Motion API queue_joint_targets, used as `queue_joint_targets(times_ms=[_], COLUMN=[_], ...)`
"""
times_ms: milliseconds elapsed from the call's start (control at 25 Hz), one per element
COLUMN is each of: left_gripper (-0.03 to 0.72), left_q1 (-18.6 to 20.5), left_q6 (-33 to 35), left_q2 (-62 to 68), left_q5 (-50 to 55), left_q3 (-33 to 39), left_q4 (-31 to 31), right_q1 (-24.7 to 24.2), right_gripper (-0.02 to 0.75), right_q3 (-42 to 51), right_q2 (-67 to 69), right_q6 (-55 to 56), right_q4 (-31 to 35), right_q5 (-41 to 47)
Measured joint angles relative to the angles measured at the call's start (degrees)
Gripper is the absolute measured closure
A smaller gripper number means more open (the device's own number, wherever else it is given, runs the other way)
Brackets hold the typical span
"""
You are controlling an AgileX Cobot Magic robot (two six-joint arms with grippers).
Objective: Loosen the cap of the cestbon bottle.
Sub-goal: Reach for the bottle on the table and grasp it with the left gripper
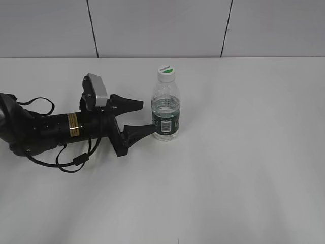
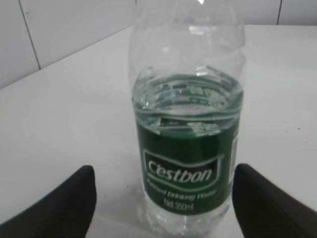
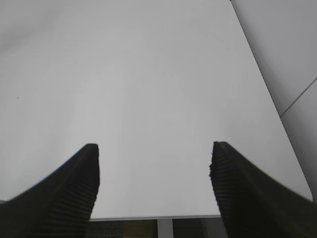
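Observation:
The cestbon bottle has to stay steady while its cap is loosened, so next my left gripper needs to grab the bottle by its labeled lower body (image 1: pixel 165 121) (image 2: pixel 185 173).
The cestbon bottle (image 1: pixel 166 109) stands upright on the white table (image 1: pixel 244 152), clear with water in it and a dark green label. Its white cap (image 1: pixel 166 72) with a green mark sits on top. My left gripper (image 1: pixel 143 118) lies low at the bottle's left, open, with its black fingertips (image 1: pixel 147 130) at label height; the near tip is right at the bottle's side. In the left wrist view the bottle (image 2: pixel 187 148) fills the space ahead of the open left gripper (image 2: pixel 164 170), and the cap is cut off above. My right gripper (image 3: pixel 154 148) is open over bare table.
The left arm's black body and cables (image 1: pixel 45 132) lie across the table's left part. A grey panelled wall (image 1: pixel 162 25) runs behind the table. In the right wrist view the table's edge (image 3: pixel 158 217) lies just below the fingers.

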Motion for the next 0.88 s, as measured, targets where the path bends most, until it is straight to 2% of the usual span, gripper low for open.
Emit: queue_joint_targets(times_ms=[600, 880], left_gripper=[0.164, 0.164], left_q1=[-5.33, -7.61], left_q6=[-4.34, -4.36], left_q2=[3.43, 4.57], left_q5=[-0.11, -0.21], left_q3=[-7.21, -7.59], left_q4=[-0.08, -4.08], right_q1=[0.00, 0.00], right_gripper=[0.204, 0.204], right_q3=[0.00, 0.00], right_q2=[0.00, 0.00], right_q6=[0.00, 0.00], right_q4=[0.00, 0.00], right_q5=[0.00, 0.00])
